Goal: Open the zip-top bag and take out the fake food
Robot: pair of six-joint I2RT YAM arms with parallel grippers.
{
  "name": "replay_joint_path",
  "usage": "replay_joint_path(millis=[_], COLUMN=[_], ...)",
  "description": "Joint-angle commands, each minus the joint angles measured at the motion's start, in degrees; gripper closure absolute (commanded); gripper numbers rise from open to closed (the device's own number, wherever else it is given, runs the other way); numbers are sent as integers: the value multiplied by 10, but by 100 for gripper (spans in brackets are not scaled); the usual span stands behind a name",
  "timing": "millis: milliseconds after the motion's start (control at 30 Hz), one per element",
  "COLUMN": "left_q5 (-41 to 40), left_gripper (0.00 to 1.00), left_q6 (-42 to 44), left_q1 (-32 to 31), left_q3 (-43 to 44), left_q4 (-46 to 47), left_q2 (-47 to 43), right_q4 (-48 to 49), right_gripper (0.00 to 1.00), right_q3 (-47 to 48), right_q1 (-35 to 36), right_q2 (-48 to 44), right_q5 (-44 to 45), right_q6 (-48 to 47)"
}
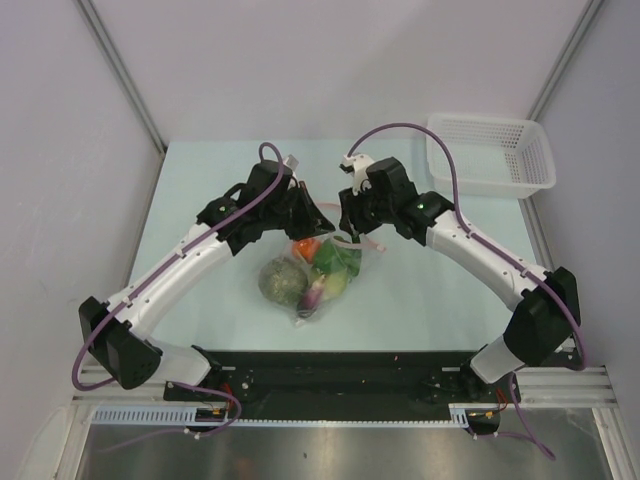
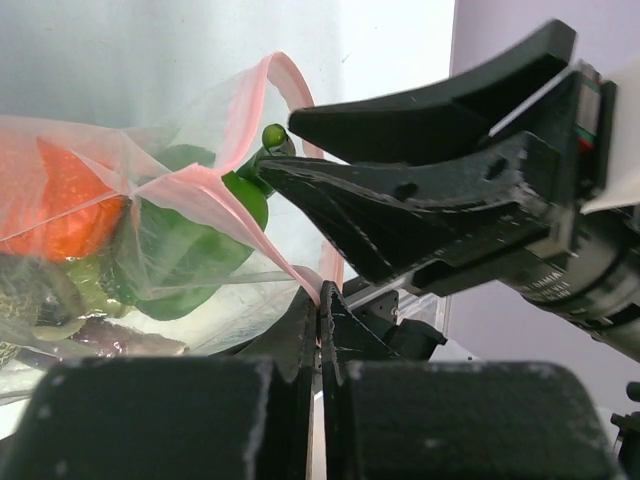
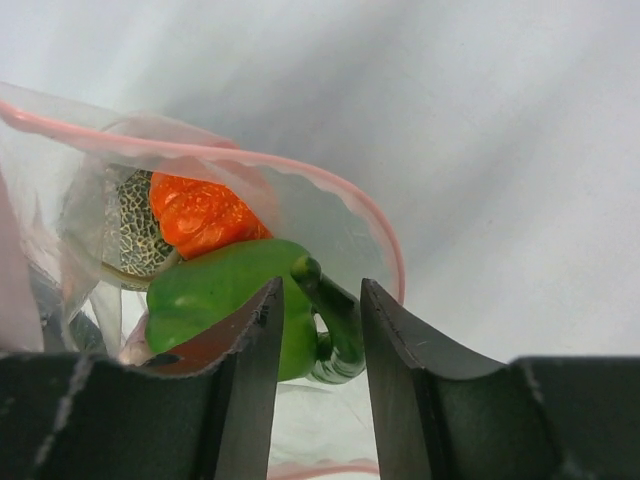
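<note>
My right gripper grabs the dark green pepper by its curved stem (image 2: 268,156) at the bag's opening next. Then it draws the pepper lengthwise past the pink strip (image 2: 215,195).
The zip-top bag (image 1: 325,278) lies mid-table with its mouth pulled wide, its pink zip strip (image 3: 250,160) arching over the fake food. My left gripper (image 2: 320,305) is shut on the near side of the pink strip (image 2: 215,195). My right gripper (image 3: 320,290) is open inside the bag's mouth, its jaws on either side of the end of a long dark green vegetable (image 3: 338,315). A pepper (image 3: 215,290) rests against the orange-red ball (image 3: 200,215) and the mottled head (image 3: 135,235). From above, the mottled head (image 1: 282,280), pale green piece (image 1: 336,284) and purple eggplant (image 1: 312,296) show through the plastic.
A white mesh basket (image 1: 490,150) stands at the back right corner. Both arms meet above the bag, the left gripper (image 1: 318,225) and right gripper (image 1: 350,235) close together. Grey walls close in the pale green table (image 1: 200,200).
</note>
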Motion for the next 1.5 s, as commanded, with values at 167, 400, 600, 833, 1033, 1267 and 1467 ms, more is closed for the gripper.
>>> replay_joint_path(millis=[167,400,600,833,1033,1267,1467], left_q5=[19,15,-1,-4,-4,11,39], left_gripper=[100,100,100,100,100,100,100], left_q6=[10,8,9,10,14,27,87], left_q1=[-1,-1,-1,-1,-1,-1,-1], left_q3=[-11,-12,-14,-18,-29,-44,-30], left_q4=[27,28,30,44,45,50,35], left_q2=[-32,-33,-30,-19,-30,-40,-29], right_q4=[37,37,13,-55,-86,-69,0], right_gripper=[51,58,76,84,86,92,96], right_q3=[8,0,37,105,142,165,157], right_q1=[6,7,13,28,27,-81,-257], right_q2=[26,38,15,-31,-75,-84,-42], right_q5=[-3,3,28,105,196,213,95], right_q6=[-34,-44,-47,-48,-46,43,169])
